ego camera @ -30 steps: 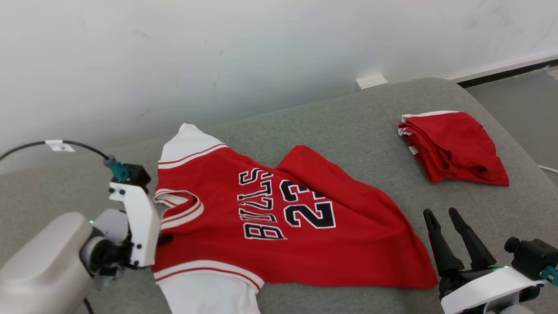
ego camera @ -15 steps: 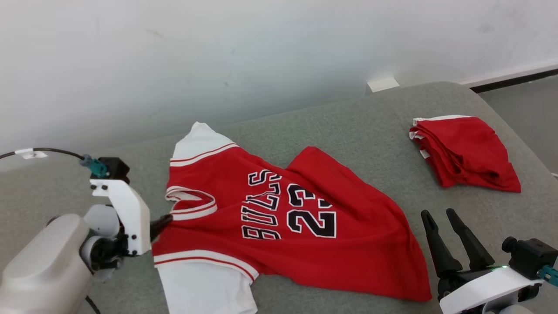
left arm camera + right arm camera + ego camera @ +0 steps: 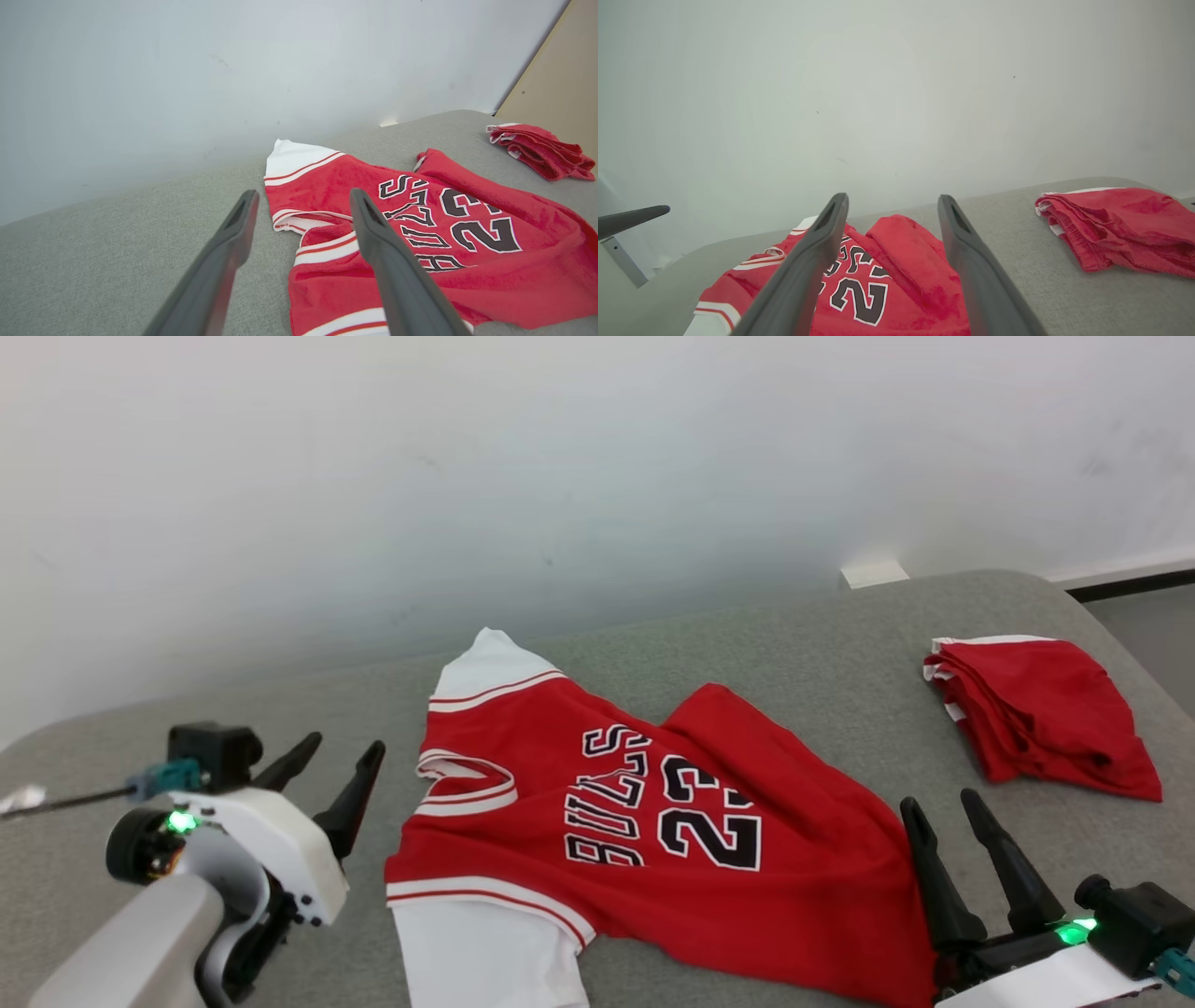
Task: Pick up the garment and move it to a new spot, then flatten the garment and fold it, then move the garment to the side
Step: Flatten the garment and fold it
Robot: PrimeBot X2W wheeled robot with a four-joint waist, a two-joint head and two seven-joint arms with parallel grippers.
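I should flatten the garment next: my right gripper will grab its plain red hem edge [image 3: 892, 842].
A red garment [image 3: 653, 821] with white sleeves and black "BULLS 23" lettering lies spread on the grey cushion [image 3: 766, 644], collar toward the left. One corner of its hem is turned over at the far side. My left gripper [image 3: 344, 745] stands open just left of the collar, above the cushion and apart from the cloth. In the left wrist view the garment [image 3: 420, 224] lies beyond my left gripper [image 3: 303, 193]. My right gripper [image 3: 940, 800] is open at the garment's right hem, holding nothing. In the right wrist view my right gripper [image 3: 893, 197] hangs open above the garment [image 3: 878, 280].
A second red garment [image 3: 1036, 728], folded, lies at the cushion's right end. A white wall [image 3: 560, 476] runs close behind the cushion. The cushion's rounded edge drops to the floor at the far right. A left finger [image 3: 630, 217] shows at the left edge of the right wrist view.
My left gripper has opened, let go of the garment by the collar and drawn back to the left and upward. The head camera has shifted. The right gripper stays as it was.
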